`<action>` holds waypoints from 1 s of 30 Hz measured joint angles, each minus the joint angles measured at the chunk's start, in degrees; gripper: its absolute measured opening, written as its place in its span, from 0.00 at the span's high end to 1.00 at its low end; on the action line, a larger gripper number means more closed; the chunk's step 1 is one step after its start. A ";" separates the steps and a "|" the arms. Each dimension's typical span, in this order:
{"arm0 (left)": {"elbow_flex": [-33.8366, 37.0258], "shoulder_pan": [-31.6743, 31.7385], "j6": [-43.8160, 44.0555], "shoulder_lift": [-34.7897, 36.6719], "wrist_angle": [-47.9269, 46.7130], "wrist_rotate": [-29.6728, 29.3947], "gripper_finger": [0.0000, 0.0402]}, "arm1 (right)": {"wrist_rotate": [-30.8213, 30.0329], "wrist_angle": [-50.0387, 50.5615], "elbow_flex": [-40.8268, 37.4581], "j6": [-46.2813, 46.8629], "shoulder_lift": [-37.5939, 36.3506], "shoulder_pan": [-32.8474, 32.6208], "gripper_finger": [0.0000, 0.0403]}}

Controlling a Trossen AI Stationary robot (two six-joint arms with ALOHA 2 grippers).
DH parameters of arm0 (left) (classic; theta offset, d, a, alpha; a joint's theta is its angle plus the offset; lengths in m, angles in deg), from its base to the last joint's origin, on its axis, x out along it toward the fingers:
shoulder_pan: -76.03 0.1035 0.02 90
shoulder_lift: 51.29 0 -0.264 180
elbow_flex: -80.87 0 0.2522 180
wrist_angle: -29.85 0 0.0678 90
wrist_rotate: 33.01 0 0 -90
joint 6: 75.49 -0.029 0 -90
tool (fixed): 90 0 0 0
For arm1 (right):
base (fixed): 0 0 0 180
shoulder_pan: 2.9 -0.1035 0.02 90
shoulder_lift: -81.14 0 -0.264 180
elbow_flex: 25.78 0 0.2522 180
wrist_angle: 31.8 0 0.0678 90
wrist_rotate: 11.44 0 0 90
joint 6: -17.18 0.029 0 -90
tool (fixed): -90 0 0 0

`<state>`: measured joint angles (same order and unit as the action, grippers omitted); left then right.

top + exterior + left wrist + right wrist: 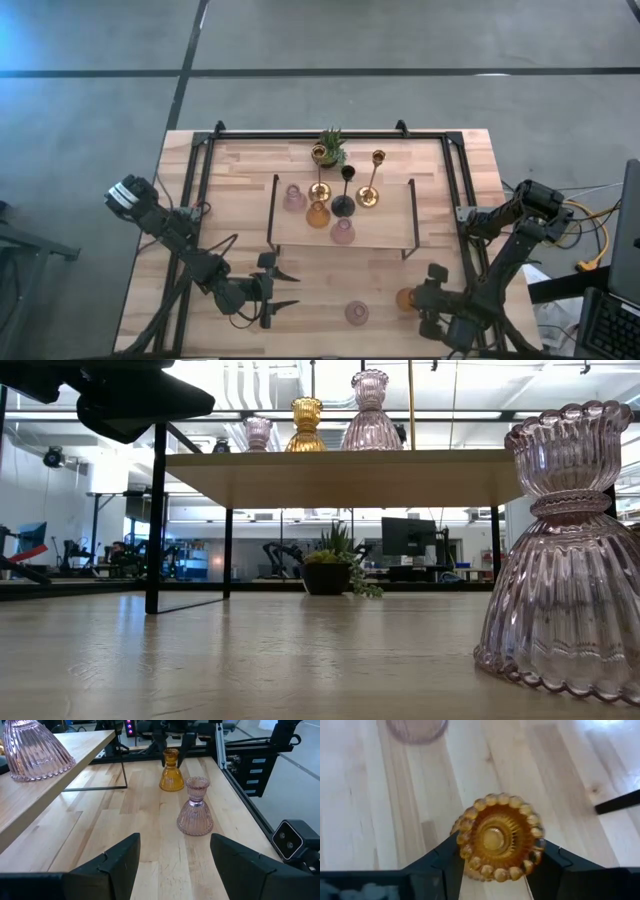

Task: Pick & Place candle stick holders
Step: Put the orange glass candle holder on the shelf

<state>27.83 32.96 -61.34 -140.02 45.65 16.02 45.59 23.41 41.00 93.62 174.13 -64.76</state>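
Note:
The amber holder (404, 298) needs to go on the wooden shelf (390, 235), so next my right gripper needs to grab the holder's neck below its beaded rim.
A squat amber glass holder (404, 298) stands on the table near the front right, between the fingers of my right gripper (497, 850), which comes down on it from above. A squat pink holder (357, 313) stands on its base just left of it. My left gripper (296, 289) is open and empty at the front left, pointing toward both holders (195, 807). On the raised wooden shelf (390, 235) stand two slim gold holders (372, 180), a slim black one (343, 192), two pink ones (293, 197) and an amber one (318, 213). My right gripper has the amber holder's narrow middle (465, 837) between its two fingers, one finger (445, 862) on each side. The fingers point down from above. The holder is upright, with its base (171, 785) on the table.
A small potted green plant (332, 146) stands on the table behind the shelf. The shelf's black legs (274, 215) stand on the table. Black frame rails (195, 190) run along the table's left, right and far sides. Bare wood lies between my left gripper and the pink holder.

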 joint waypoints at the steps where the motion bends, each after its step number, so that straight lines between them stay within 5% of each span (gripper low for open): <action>1: 0.00 0.00 0.00 0.00 0.00 0.00 0.39 | -1.22 -0.18 0.00 0.38 0.00 0.00 0.60; 13: 0.00 0.00 -0.15 0.00 0.00 0.00 0.39 | -6.36 -0.80 -1.12 4.19 0.00 0.02 0.54; 23: 0.00 0.00 -0.24 0.00 0.00 0.00 0.39 | -10.93 -10.62 -5.83 2.92 0.00 0.11 0.44; 30: 0.00 0.07 -0.33 0.02 -0.02 0.00 0.39 | -11.85 -10.76 -6.20 2.60 0.00 0.44 0.52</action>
<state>27.83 33.03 -61.67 -140.00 45.62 16.02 33.74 12.65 34.80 96.22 174.13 -64.33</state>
